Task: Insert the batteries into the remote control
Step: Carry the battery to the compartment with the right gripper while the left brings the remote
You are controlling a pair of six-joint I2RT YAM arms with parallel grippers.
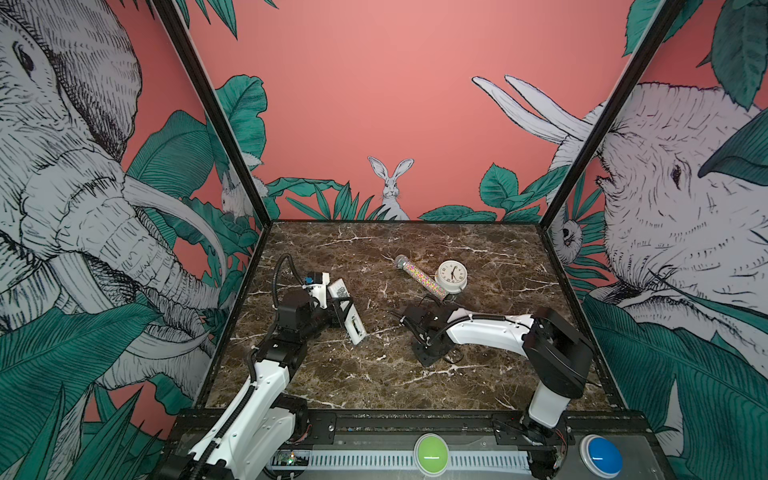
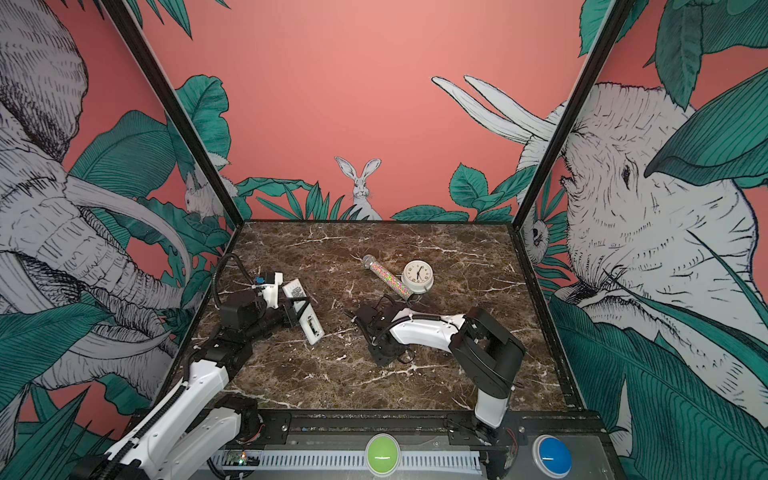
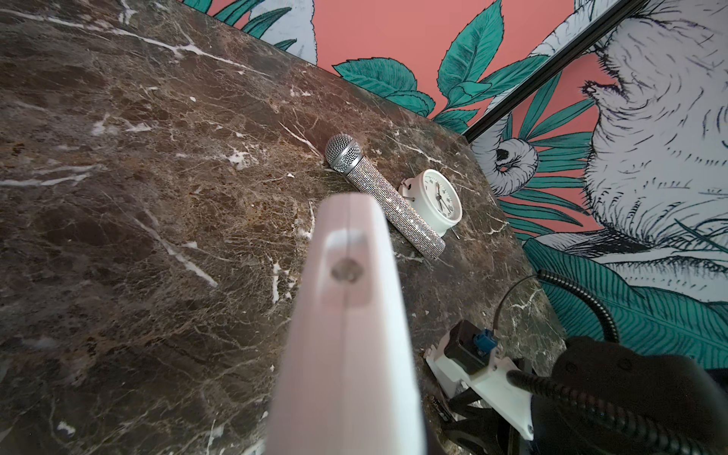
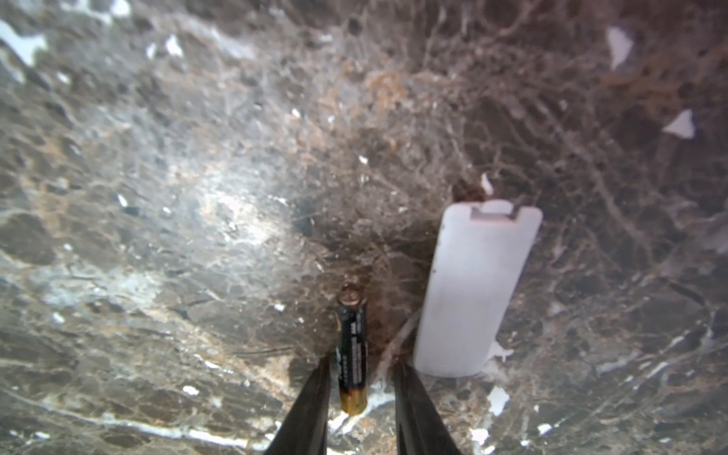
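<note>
My right gripper should close on the battery now. The battery's gold end [image 4: 352, 394] is between my fingers in the right wrist view, and they reach past it along the dark sides.
The remote control [image 1: 356, 328], a slim white bar, hangs tilted above the table's left side with my left gripper [image 1: 345, 309] shut on its middle. Its open battery bay faces up in both top views, and it fills the left wrist view as a white bar [image 3: 346, 335]. One of the batteries [image 4: 351, 350], dark with a gold end, lies on the marble. My right gripper [image 4: 360, 374] is open around it, one finger against it and the other apart. In both top views that gripper [image 1: 430, 358] points down at the table's middle and hides the battery.
A white battery cover [image 4: 472, 287] lies flat beside the battery. A glittery microphone-shaped tube [image 1: 422, 277] and a round white clock [image 1: 451, 274] sit behind the right arm. The brown marble table [image 1: 374, 382] is walled on three sides.
</note>
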